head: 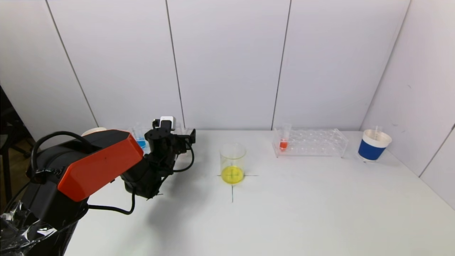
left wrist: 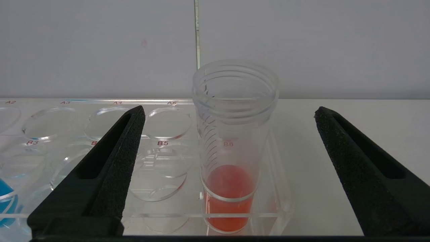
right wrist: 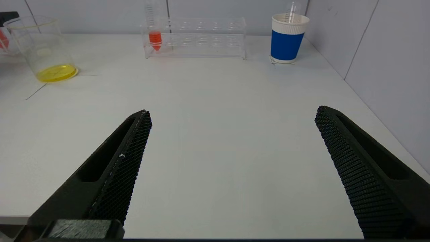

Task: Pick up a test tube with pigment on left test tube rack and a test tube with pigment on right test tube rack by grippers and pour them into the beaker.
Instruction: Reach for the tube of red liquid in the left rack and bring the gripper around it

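My left gripper is ready to close on the orange-red tube now: its fingers reach past the tube's rim (left wrist: 235,90), beside the tube's clear side.
The left test tube rack (left wrist: 67,105) is clear acrylic. In its end slot stands a test tube (left wrist: 231,188) with orange-red pigment. My left gripper (left wrist: 228,112) is open, one finger on each side of that tube, touching nothing. A second tube with blue pigment (head: 141,143) stands further along this rack. In the middle of the table is the beaker (head: 233,163), with yellow liquid in the bottom. The right test tube rack (head: 312,143) holds one tube with red pigment (head: 283,143) at its left end. My right gripper (right wrist: 231,112) is open above bare table, well short of that rack.
A blue and white paper cup (head: 374,145) with a dropper in it stands right of the right rack, near the side wall. A white cup (head: 94,131) shows partly behind my left arm. A black cross is drawn on the table under the beaker.
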Robot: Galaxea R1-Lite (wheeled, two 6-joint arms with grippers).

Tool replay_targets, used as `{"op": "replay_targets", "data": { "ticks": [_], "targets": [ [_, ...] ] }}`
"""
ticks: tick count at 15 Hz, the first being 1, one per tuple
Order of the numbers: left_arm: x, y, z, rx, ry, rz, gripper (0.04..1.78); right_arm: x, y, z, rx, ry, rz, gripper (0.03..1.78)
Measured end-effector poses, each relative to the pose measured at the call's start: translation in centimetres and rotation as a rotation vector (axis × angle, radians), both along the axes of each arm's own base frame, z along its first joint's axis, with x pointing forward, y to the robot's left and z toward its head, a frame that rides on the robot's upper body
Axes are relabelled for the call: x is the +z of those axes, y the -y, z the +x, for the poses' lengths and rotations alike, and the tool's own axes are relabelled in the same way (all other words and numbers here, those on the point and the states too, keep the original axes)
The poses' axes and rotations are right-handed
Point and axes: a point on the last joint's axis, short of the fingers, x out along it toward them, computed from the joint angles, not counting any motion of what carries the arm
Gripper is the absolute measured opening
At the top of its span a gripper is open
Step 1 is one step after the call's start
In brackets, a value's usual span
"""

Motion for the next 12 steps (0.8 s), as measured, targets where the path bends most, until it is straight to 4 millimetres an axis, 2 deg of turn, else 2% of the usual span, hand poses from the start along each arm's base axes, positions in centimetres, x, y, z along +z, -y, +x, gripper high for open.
{"op": "replay_targets", "data": {
  "ticks": [9,12],
  "targets": [
    [0.13,0.01,0.09,0.000,0.004,-0.002,1.75,0.00,0.00,0.00,0.000,0.000,0.000,1.77],
    [0.11,0.00,0.09,0.004,0.004,0.000,1.54,0.00,0.00,0.00,0.000,0.000,0.000,1.77]
  ]
}}
